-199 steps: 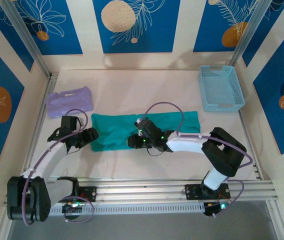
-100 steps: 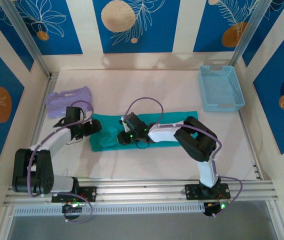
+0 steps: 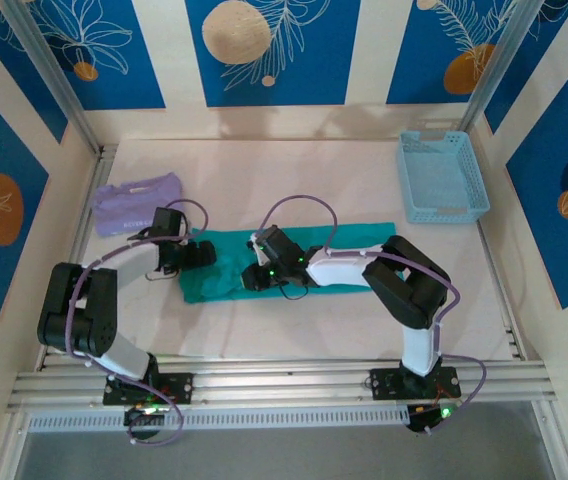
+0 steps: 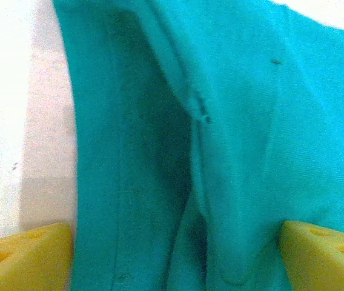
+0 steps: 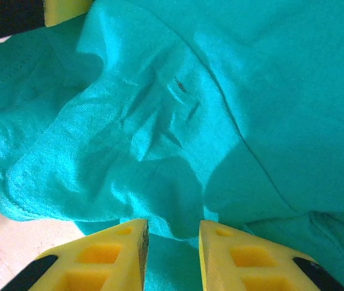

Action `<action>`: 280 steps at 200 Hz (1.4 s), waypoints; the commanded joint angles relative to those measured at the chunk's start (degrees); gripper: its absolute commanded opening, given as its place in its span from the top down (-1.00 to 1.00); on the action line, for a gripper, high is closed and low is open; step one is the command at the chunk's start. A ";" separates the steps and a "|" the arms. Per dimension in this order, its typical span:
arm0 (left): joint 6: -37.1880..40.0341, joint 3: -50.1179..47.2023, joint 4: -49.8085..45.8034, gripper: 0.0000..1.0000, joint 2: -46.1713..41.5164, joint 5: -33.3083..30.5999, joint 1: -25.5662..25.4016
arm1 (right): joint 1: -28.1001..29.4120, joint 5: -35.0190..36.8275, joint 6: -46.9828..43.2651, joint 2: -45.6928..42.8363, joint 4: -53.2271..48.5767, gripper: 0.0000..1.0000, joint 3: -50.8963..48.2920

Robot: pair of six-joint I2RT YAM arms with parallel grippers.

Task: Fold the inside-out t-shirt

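My left gripper is to grab the t-shirt [image 4: 251, 121] next by the seamed crease [image 4: 197, 224] at its rumpled end, so that it can fold that end over.
The teal-green inside-out t-shirt [image 3: 359, 238] lies as a long flat strip across the middle of the table, rumpled at its left end. My left gripper [image 3: 201, 253] is at that left end. In the left wrist view its jaws [image 4: 172, 254] are spread wide open over the t-shirt [image 4: 251, 121], where a seam runs down a crease. My right gripper [image 3: 252, 277] is low over the strip's near edge, left of centre. Its jaws [image 5: 172, 242] are partly closed but still apart, with a fold of the t-shirt [image 5: 251, 91] reaching between the yellow fingertips [image 5: 108, 254].
A folded lavender garment [image 3: 136, 200] lies at the back left, close to my left arm. A light blue basket [image 3: 444, 213] stands at the back right. Bare pale table [image 3: 264, 180] stretches behind the shirt. A metal rail runs along the near edge.
My left gripper has swung up and right onto the shirt's left end. The right gripper has shifted left along the near edge, and the shirt's left part has bunched.
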 commanded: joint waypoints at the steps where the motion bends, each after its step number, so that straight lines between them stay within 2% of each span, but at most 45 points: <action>1: -0.01 -1.08 4.38 -0.61 1.01 6.09 -2.93 | -0.57 -0.75 -0.99 -1.77 -1.34 0.40 -0.90; 49: -0.74 -1.89 7.11 -0.10 3.46 8.00 -4.43 | -1.40 -0.77 -1.72 -2.92 -2.19 0.40 -0.37; 72: -0.92 -2.14 8.89 0.27 3.96 7.97 -4.48 | -1.93 -0.42 -2.28 -5.07 -3.10 0.39 -0.65; 109: -0.49 -2.45 12.26 1.00 4.64 9.24 -4.33 | -3.33 1.43 -3.16 -12.40 -4.62 0.31 -3.82; 135: 0.78 -2.63 11.55 1.00 1.45 8.41 -4.25 | -5.33 3.75 -4.17 -19.32 -6.65 0.27 -7.60; 152: 1.78 -1.32 7.32 1.00 -2.22 5.81 -4.20 | -7.20 5.78 -5.09 -24.20 -8.78 0.24 -10.12; 204: 6.71 10.02 -13.72 1.00 -7.16 -12.93 -2.82 | -16.39 5.18 -6.61 -37.78 -13.14 0.19 -16.47; 248: 14.52 24.52 -28.30 1.00 -6.78 -35.94 -1.35 | -23.53 3.38 -7.17 -46.22 -17.25 0.15 -18.46; 264: 15.78 29.59 -31.71 1.00 -5.15 -38.98 -1.39 | -24.67 5.21 -7.42 -47.66 -19.74 0.14 -17.95; 280: 15.09 32.82 -33.97 1.00 -3.39 -37.22 -2.29 | -25.66 6.24 -7.92 -48.39 -20.94 0.13 -17.86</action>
